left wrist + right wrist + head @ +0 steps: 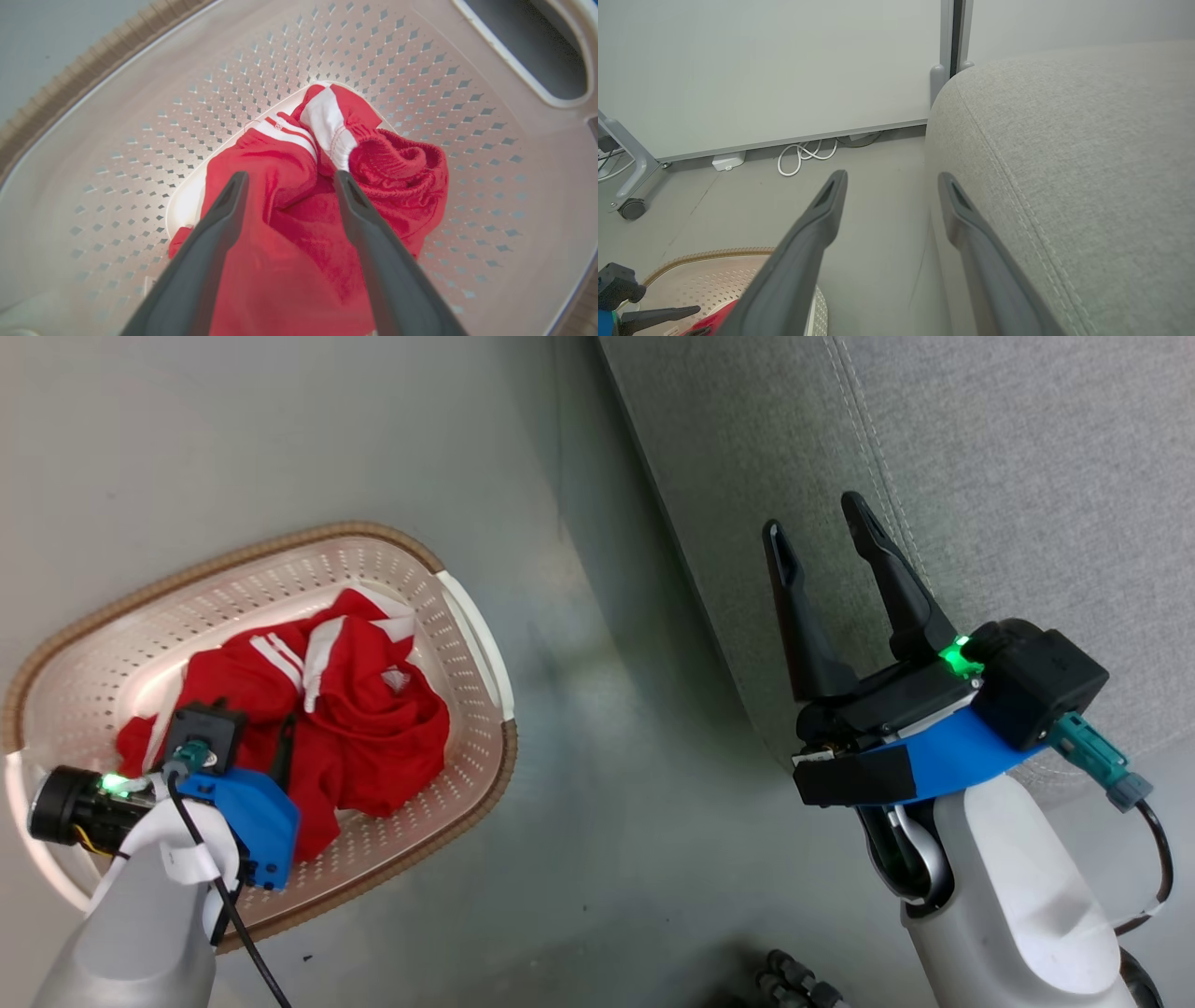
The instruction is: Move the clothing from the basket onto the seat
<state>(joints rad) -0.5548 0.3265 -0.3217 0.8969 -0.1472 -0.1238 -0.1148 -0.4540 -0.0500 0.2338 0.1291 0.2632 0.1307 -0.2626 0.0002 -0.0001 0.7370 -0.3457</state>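
Observation:
The red clothing lies slack in the basket with a fold standing up, so my left gripper should next grab that raised fold (274,193) to move the clothing.
The cream basket (509,756) with a brown rim sits on the floor at the left and holds the red clothing (373,728) with white stripes. My left gripper (266,742) reaches down into it. In the left wrist view the left gripper (290,175) is open, its fingers straddling a fold of the clothing (397,172) against the perforated basket wall (140,140). My right gripper (814,518) stands open and empty over the side of the grey seat (1027,476). The right wrist view shows the right gripper (893,175) beside the seat's (1087,163) rounded corner.
Bare grey floor (616,784) lies between basket and seat. A white wall panel (784,70) stands beyond, with a looped white cable (803,156), a small white box (728,162) and a wheeled frame leg (630,207) at its foot. The basket rim (705,255) shows at the lower left.

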